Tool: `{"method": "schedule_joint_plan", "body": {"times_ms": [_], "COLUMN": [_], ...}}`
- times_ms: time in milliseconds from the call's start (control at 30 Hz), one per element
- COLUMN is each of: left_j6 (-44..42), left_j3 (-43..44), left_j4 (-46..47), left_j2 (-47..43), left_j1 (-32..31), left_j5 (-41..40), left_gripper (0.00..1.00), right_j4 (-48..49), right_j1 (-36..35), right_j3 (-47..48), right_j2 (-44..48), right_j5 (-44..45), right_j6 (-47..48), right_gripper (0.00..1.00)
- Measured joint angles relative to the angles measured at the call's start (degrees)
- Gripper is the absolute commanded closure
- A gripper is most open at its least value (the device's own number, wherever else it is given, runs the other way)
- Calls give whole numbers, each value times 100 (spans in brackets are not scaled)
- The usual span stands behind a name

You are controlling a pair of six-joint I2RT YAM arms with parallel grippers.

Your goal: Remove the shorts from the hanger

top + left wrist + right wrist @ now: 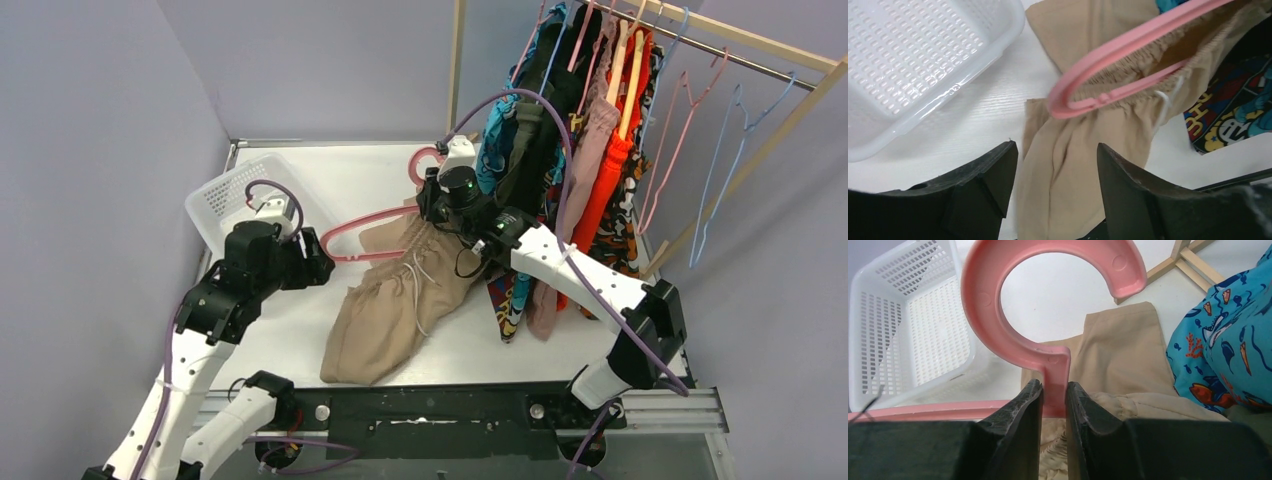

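My left gripper grabs the pink hanger's bare end [328, 244] [1063, 100] next, leaving the hook free, to draw the hanger out of the shorts.
Tan shorts [385, 310] lie crumpled on the white table, legs toward the near edge. A pink hanger [360, 225] lies across their gathered waistband [1148, 80]; the hanger's left end [1058, 100] sticks out bare past the fabric. My right gripper [1053, 387] is shut on the hanger's neck just below the hook [993, 325]. My left gripper [1055, 150] hovers open over a tan leg [1063, 170], a little short of the hanger's left end, with nothing between its fingers. More shorts [590, 120] hang on the rack at the back right.
A white perforated basket [225, 195] sits tilted at the table's back left, close to my left arm. The wooden rack [760, 50] also carries empty plastic hangers [700, 120]. Teal shark-print shorts [1228, 340] and comic-print shorts [1233, 115] hang just right of my right gripper.
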State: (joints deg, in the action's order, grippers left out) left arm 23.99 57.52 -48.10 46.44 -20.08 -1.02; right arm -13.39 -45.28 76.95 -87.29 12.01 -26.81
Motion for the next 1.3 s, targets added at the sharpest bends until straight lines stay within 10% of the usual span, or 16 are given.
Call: {"method": "schedule_joint_plan", "body": {"times_ms": [500,967,1300], "left_j6": [-330,-597,-671], "left_j3": [-61,-61,-20], "left_j4": [463,704,468], "left_j2": [203,422,61], "left_j1": [131,962,975], "left_j5": [763,3467,2962], "left_gripper": [30,100,100], "right_j4": [44,249,96], "right_j1": [35,256,286], "right_j3": [184,76,92], "right_j2": [-284,-271,-254], "right_j5": [-966,-1884,-2048], "right_j6": [238,170,-4], "right_gripper": [100,98,36]}}
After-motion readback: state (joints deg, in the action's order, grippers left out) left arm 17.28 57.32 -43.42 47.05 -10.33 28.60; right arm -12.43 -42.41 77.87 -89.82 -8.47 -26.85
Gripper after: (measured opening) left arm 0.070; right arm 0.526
